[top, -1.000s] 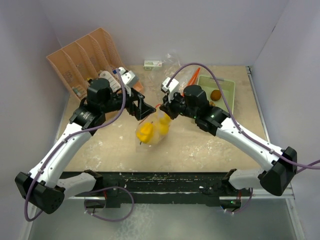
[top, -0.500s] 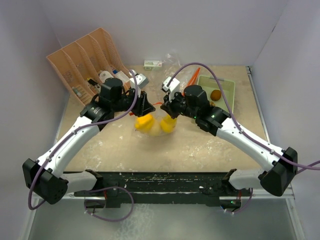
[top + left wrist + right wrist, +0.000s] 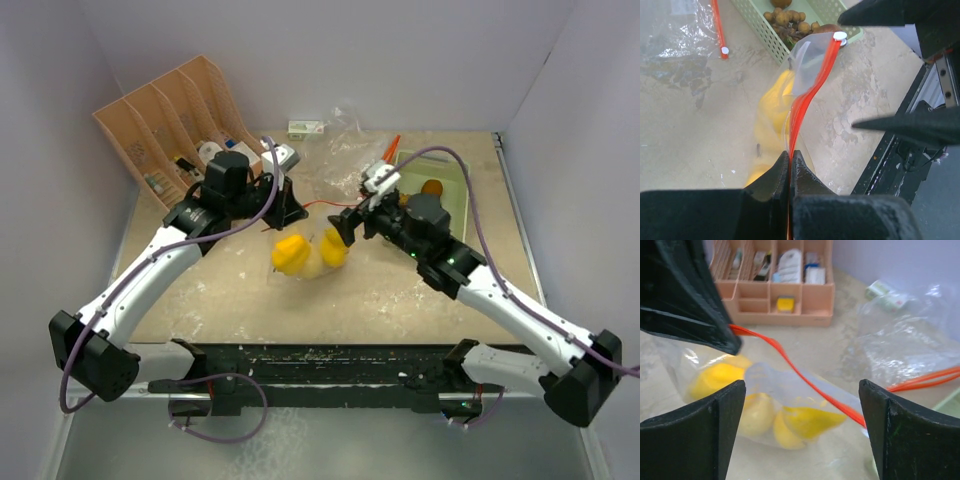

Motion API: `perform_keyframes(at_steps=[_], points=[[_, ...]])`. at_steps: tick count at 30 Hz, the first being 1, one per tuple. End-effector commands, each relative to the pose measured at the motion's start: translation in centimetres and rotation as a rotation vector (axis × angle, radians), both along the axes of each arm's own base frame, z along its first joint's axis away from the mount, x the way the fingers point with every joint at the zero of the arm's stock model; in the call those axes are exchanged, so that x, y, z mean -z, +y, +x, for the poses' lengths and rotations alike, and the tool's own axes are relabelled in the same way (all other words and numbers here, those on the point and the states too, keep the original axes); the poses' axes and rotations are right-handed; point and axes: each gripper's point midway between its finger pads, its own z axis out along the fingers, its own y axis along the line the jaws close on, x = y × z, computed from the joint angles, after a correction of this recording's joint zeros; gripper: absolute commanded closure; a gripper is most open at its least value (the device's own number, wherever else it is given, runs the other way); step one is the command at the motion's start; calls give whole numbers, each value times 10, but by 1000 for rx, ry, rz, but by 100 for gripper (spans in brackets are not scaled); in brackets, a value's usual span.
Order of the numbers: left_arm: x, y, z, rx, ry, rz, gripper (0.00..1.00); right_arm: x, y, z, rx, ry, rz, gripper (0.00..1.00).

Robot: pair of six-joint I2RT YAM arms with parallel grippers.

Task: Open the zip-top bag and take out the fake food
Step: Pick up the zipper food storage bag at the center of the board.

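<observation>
The zip-top bag's slider (image 3: 840,35) needs to stay free to unzip the bag. My right gripper should next grab the zip-top bag's clear corner (image 3: 815,48) beside the white slider.
The clear zip-top bag (image 3: 312,262) hangs just above mid-table with glossy yellow fake food (image 3: 291,253) inside. My left gripper (image 3: 291,213) is shut on the bag's red zip strip (image 3: 807,95), which runs up from the pinched jaws (image 3: 790,156) to a white slider (image 3: 840,35). My right gripper (image 3: 345,230) stands open just right of the bag, apart from it. In the right wrist view its wide fingers frame the bag (image 3: 765,385), the yellow pieces (image 3: 810,422) and the red strip (image 3: 790,362); nothing sits between its fingertips (image 3: 802,415).
A green basket (image 3: 455,170) holding brown lumps (image 3: 431,188) stands at the back right. An orange rack (image 3: 170,115) with bottles and packets is at the back left. A second crumpled clear bag (image 3: 350,130) and a small box (image 3: 306,127) lie by the back wall.
My left gripper moved in and shut on the red zip strip. My right gripper let go of the bag, opened wide and drew back to the right.
</observation>
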Motion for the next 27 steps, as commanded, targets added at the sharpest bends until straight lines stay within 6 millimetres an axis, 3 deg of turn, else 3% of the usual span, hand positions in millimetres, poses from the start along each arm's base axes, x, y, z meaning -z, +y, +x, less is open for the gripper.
perform_keyframes(at_steps=[1,8,11,18,25,27], points=[[-52,-1,4,6,-96,-72,100,-59,-45,15,113,-178,237,3],[-71,-6,-8,93,-46,-180,100,-54,-73,12,-80,-220,354,3],[-82,-8,-16,121,-42,-220,100,-51,-71,-12,-290,-271,346,1],[-98,-9,-29,162,-45,-262,100,-38,-71,-38,-550,-308,294,0],[-108,-11,-40,210,-40,-296,100,-42,-65,-37,-654,-316,361,3],[-111,-10,-42,213,-46,-297,100,-48,-64,-37,-679,-321,393,8]])
